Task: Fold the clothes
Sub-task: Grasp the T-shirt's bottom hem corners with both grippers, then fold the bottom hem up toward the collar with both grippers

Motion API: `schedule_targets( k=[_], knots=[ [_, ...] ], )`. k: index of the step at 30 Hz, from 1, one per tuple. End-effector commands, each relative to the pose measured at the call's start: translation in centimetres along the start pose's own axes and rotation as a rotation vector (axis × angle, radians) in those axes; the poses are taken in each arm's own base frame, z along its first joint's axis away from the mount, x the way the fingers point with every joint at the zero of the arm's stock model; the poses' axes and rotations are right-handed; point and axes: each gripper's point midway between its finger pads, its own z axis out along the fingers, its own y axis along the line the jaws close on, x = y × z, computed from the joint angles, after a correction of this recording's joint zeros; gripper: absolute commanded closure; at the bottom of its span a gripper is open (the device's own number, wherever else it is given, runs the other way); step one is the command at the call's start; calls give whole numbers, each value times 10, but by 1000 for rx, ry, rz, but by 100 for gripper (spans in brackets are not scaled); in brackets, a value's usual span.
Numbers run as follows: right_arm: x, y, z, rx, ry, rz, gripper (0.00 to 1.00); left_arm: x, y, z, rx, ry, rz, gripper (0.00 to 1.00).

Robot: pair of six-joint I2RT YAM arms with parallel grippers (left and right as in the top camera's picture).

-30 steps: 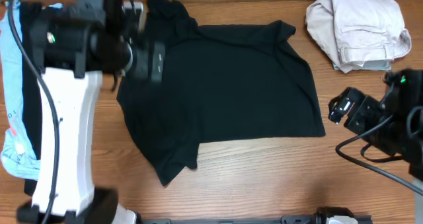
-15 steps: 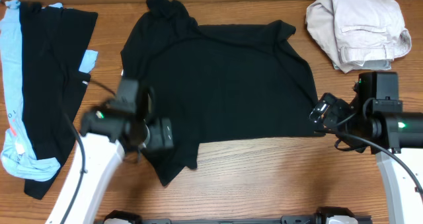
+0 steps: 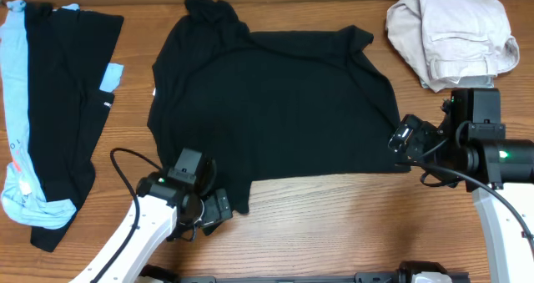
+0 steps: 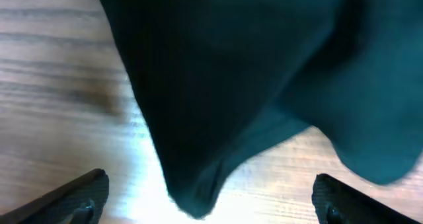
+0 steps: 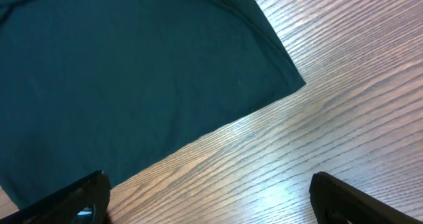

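Note:
I need my right gripper to grab the black T-shirt [image 3: 275,108] by its near corner next, to fold its near edge over its body.
A black T-shirt [image 3: 275,108] lies spread flat across the middle of the wooden table. My left gripper [image 3: 213,212] is open at the shirt's near left sleeve tip, which hangs between the two fingers in the left wrist view [image 4: 198,197]. My right gripper [image 3: 402,141] is open at the shirt's near right corner; that corner [image 5: 291,78] shows in the right wrist view, with bare wood between the fingers [image 5: 208,201].
A beige folded garment [image 3: 450,37] sits at the far right. A black garment [image 3: 58,108] over a light blue one [image 3: 12,124] lies along the left edge. The table's near edge [image 3: 334,266] runs below both arms.
My left arm swung from the far left down to the near left sleeve of the shirt. My right gripper moved left to the shirt's near right corner.

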Motion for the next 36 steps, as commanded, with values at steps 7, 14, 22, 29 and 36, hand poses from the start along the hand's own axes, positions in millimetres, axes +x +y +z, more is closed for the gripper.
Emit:
schedule_targets(
  k=[7,14,22,29,36],
  knots=[
    [-1,1,2,-3,5,-9,0,-6,-14,13,85,-34,-31,40],
    [-2,0,5,6,14,-7,0,-13,-15,12,83,-69,11,96],
    [1,-4,22,45,81,10,5,-56,-38,-60,119,-171,193,96],
    [20,-22,80,122,207,83,7,-83,-23,-138,66,-257,251,96],
    [36,-35,136,129,244,139,11,-84,-25,-137,75,-258,254,96]
  ],
)
